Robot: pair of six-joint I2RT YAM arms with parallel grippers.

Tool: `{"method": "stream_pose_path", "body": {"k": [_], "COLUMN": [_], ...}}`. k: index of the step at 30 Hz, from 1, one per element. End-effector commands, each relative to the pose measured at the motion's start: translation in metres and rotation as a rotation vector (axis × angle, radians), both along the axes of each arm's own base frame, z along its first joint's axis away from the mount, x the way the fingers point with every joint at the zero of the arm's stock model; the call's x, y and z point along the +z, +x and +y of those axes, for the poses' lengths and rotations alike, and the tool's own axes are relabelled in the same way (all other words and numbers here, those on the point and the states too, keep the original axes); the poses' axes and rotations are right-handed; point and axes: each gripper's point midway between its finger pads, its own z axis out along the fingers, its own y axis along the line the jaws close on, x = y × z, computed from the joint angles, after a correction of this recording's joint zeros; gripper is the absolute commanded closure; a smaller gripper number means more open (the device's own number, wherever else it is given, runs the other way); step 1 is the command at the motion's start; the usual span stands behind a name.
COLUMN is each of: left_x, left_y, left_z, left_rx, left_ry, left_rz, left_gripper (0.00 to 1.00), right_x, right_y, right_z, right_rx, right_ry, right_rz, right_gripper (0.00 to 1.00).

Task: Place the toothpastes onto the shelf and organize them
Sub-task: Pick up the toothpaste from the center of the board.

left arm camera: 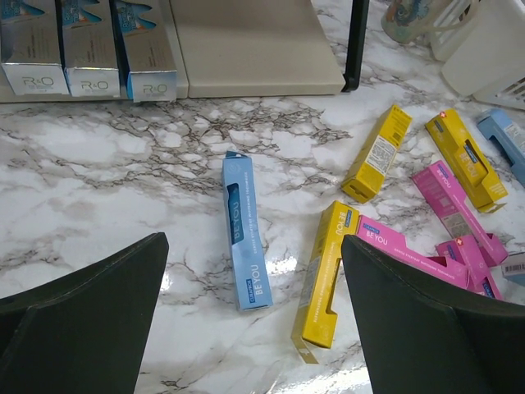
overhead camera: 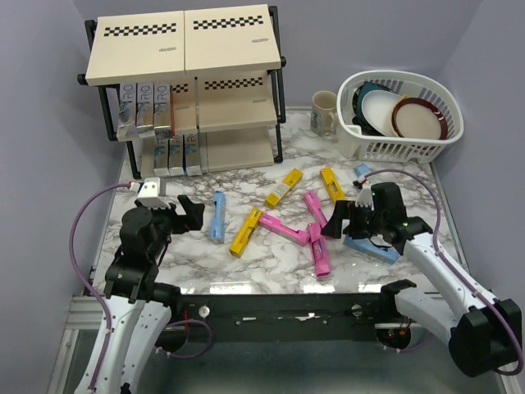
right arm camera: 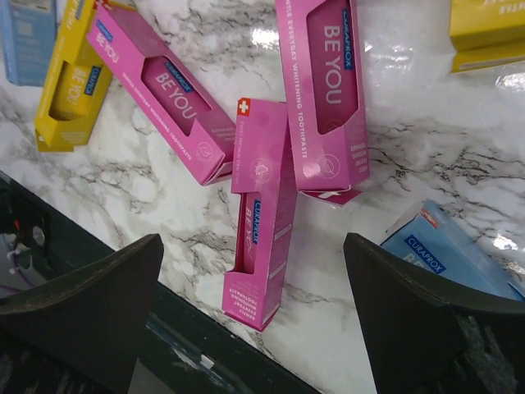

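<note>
The carton's cross-marked end should stay free for my left gripper. My right gripper should grab the carton by its windowed middle (overhead camera: 319, 249) (right arm camera: 262, 226) next.
The shelf (overhead camera: 184, 49) stands at the back left. Silver and teal toothpastes lie flat on its middle tier (overhead camera: 141, 107) and bottom tier (overhead camera: 172, 156), their ends facing front. Several loose cartons lie on the marble: a light blue one (overhead camera: 217, 217), yellow ones (overhead camera: 245, 231) (overhead camera: 284, 188) and pink ones (overhead camera: 283, 227) (overhead camera: 319, 249). My left gripper (overhead camera: 190, 215) hangs open just left of the light blue carton (left arm camera: 246, 231), with nothing between its fingers. My right gripper (overhead camera: 338, 222) is open above a pink carton (right arm camera: 261, 222), over another light blue carton (overhead camera: 371, 246).
A white dish basket (overhead camera: 402, 144) with plates stands at the back right, a mug (overhead camera: 324, 111) beside it. The table's black front rail (overhead camera: 279, 308) runs close under the pink cartons. The right half of each shelf board (overhead camera: 238, 115) is bare.
</note>
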Motion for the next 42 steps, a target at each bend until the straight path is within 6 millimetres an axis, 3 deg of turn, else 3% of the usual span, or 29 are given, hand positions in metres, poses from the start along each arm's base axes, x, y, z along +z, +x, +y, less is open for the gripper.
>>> {"method": "stream_pose_path", "body": {"k": [1, 18, 28, 37, 42], "left_x": [0.008, 0.007, 0.006, 0.002, 0.002], "left_y": [-0.003, -0.004, -0.004, -0.003, -0.002], "left_z": [-0.006, -0.010, -0.012, -0.014, -0.015], "left_rx": [-0.038, -0.058, -0.069, -0.076, -0.081], "left_ry": [-0.021, -0.022, -0.024, -0.023, -0.027], "left_rz": [-0.031, -0.028, -0.025, -0.011, -0.007], "left_gripper": [0.01, 0.01, 0.01, 0.01, 0.01], "right_x": [-0.025, -0.052, -0.064, -0.093, -0.101], "right_y": [0.008, 0.009, 0.003, -0.007, -0.010], "right_z": [-0.002, 0.032, 0.047, 0.032, 0.034], "right_rx": [-0.078, -0.067, -0.030, -0.051, -0.033], "right_ry": [-0.091, -0.218, -0.302, -0.501, -0.550], "right_rz": [0.062, 0.113, 0.123, 0.165, 0.187], "right_gripper": [0.00, 0.31, 0.36, 0.38, 0.38]}}
